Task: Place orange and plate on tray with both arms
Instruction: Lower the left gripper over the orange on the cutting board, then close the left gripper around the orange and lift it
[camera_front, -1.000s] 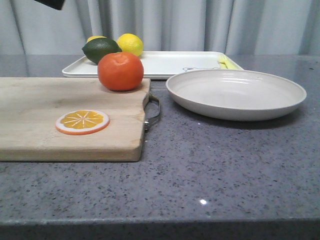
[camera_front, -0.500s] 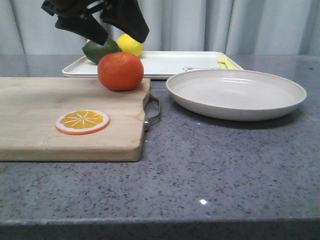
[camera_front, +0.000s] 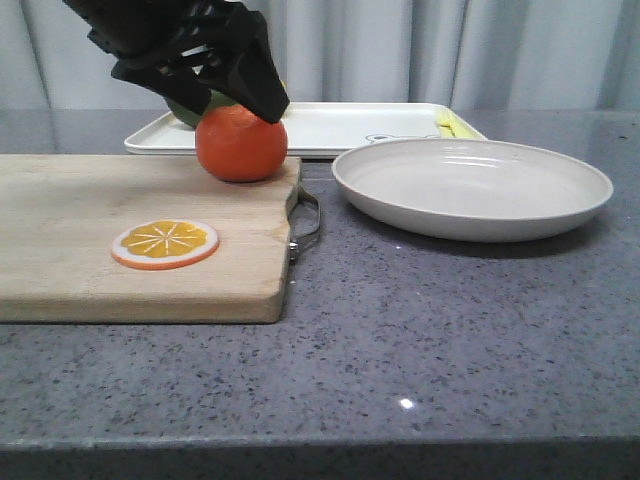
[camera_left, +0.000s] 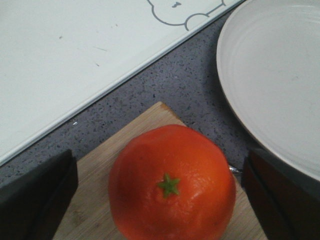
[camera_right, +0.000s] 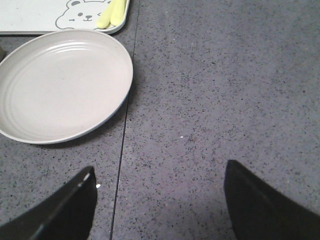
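Note:
My left gripper's fingers are around the orange's top (camera_left: 169, 185), short of its widest sides, so closing now would miss it. Next it lowers, then closes on the orange.
The orange (camera_front: 241, 143) sits on the far right corner of a wooden cutting board (camera_front: 90, 240); it fills the lower middle of the left wrist view (camera_left: 172, 185). My left gripper (camera_front: 225, 100) is open just above it, one finger (camera_left: 37, 192) on each side, not touching. The off-white plate (camera_front: 472, 186) lies on the counter to the right, also in the right wrist view (camera_right: 62, 82). The white tray (camera_front: 330, 128) lies behind both. My right gripper (camera_right: 159, 200) is open and empty over bare counter, beside the plate; it does not show in the front view.
An orange slice disc (camera_front: 165, 243) lies on the board. A green fruit (camera_front: 185, 108), mostly hidden by my left gripper, and yellow strips (camera_front: 452, 125) lie on the tray. The board's metal handle (camera_front: 308, 225) points toward the plate. A curtain hangs behind.
My left gripper came down from the upper left and now hovers right over the orange, hiding the lemon and most of the green fruit. Orange and plate have not moved.

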